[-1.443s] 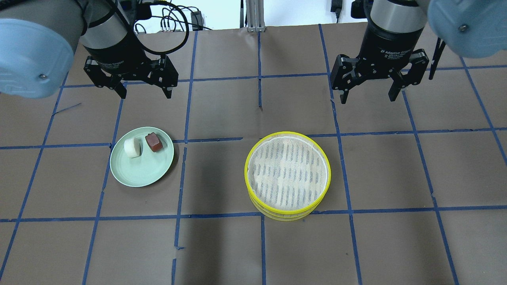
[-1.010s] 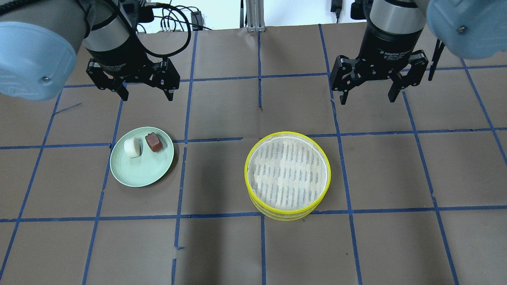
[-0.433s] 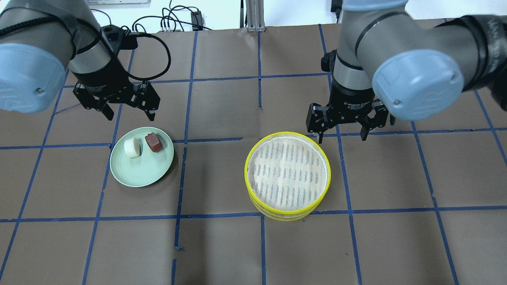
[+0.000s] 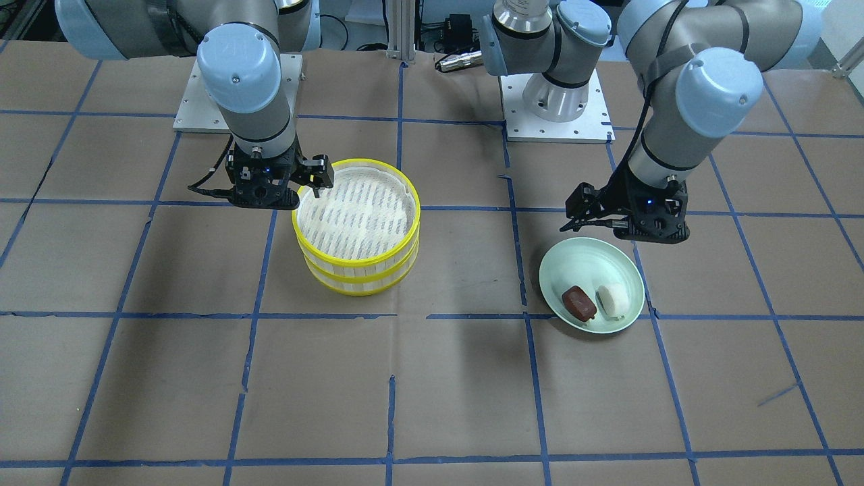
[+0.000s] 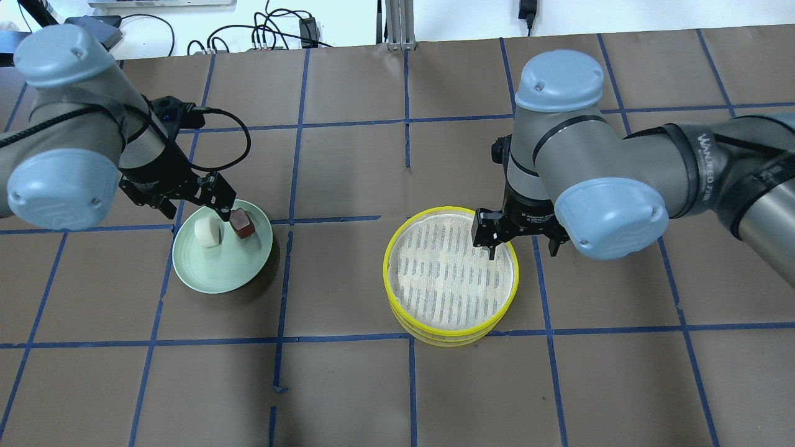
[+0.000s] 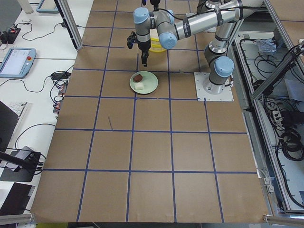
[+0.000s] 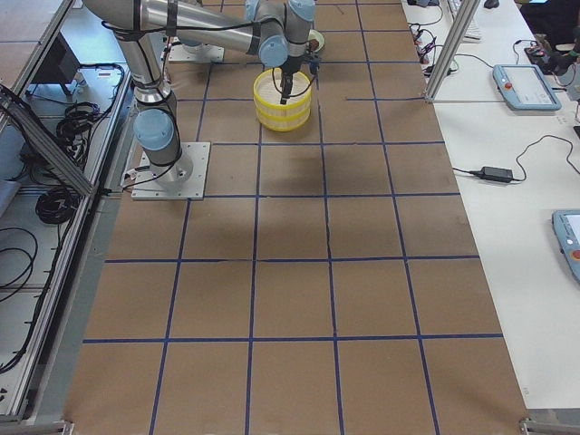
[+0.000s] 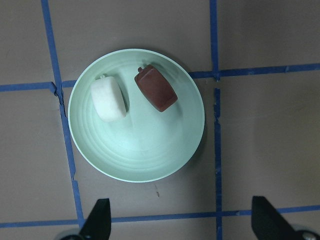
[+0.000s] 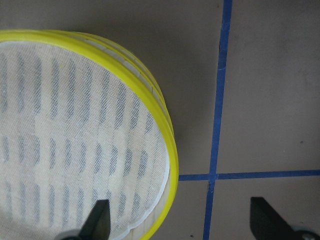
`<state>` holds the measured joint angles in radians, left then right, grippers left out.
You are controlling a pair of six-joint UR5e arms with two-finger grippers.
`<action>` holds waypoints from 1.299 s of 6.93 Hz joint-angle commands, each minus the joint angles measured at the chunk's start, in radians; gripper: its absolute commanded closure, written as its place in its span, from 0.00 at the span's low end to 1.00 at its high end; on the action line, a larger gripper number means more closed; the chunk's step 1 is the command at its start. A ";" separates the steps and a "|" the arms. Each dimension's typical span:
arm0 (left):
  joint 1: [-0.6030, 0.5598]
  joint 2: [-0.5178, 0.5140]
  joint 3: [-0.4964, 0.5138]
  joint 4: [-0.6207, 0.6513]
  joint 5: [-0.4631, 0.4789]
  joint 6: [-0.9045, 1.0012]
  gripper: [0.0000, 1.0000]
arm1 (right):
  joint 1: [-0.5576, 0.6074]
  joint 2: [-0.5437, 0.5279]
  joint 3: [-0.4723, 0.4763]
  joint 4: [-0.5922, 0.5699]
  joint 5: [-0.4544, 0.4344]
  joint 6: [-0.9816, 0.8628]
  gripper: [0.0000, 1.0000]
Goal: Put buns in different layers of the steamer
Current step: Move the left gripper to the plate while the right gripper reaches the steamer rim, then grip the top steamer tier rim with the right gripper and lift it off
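My right gripper picks up the upper steamer layer by its yellow rim (image 9: 170, 165) next, to open up the lower layer for a bun.
A white roundish bun (image 5: 207, 232) and a reddish-brown blocky bun (image 5: 242, 223) lie side by side on a pale green plate (image 5: 214, 273). My left gripper (image 5: 197, 214) is open and empty, high over the plate's far edge, just behind the buns. In the left wrist view the white bun (image 8: 108, 98) and the brown bun (image 8: 156, 91) lie ahead of the fingers. Two yellow-rimmed steamer trays (image 5: 386, 273) stand stacked and empty. My right gripper (image 5: 522, 248) is open and straddles the top tray's far right rim (image 9: 165, 130), one finger over the floor, one outside.
The brown table (image 5: 348, 385) is marked with a grid of blue tape. The plate (image 4: 587, 266) and the steamer stack (image 4: 358, 260) stand about one plate width apart. The arm bases (image 4: 553, 101) stand at the robot's side of the table.
Both arms have come down and towards the table's middle. The left gripper has moved to the plate's far edge. The right gripper has moved onto the steamer's rim. Both stay open.
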<state>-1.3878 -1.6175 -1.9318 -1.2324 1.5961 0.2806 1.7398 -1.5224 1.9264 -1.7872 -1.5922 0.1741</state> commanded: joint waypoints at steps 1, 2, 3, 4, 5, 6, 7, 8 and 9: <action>0.090 -0.051 -0.130 0.205 0.002 0.095 0.06 | 0.001 0.011 0.069 -0.110 0.005 0.013 0.07; 0.105 -0.092 -0.121 0.238 0.004 0.101 0.06 | 0.001 0.013 0.074 -0.116 0.006 0.012 0.12; 0.121 -0.102 -0.116 0.243 0.004 0.103 0.05 | 0.001 0.013 0.074 -0.116 0.005 0.010 0.28; 0.133 -0.111 -0.113 0.255 0.002 0.112 0.05 | 0.001 0.016 0.075 -0.115 0.003 0.010 0.45; 0.136 -0.129 -0.111 0.263 0.004 0.117 0.06 | 0.004 0.018 0.077 -0.115 -0.002 0.010 0.63; 0.142 -0.146 -0.111 0.263 0.007 0.115 0.05 | 0.001 0.024 0.088 -0.115 -0.009 0.010 0.80; 0.151 -0.151 -0.117 0.263 0.007 0.115 0.05 | 0.001 0.024 0.086 -0.107 -0.012 0.008 0.87; 0.153 -0.168 -0.122 0.263 0.007 0.112 0.06 | -0.002 0.015 0.066 -0.091 -0.011 0.015 0.87; 0.153 -0.186 -0.110 0.264 0.007 0.111 0.10 | -0.006 -0.002 0.019 0.013 -0.012 0.009 0.87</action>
<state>-1.2366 -1.7829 -2.0487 -0.9692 1.6029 0.3934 1.7380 -1.5089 1.9882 -1.8602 -1.6032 0.1853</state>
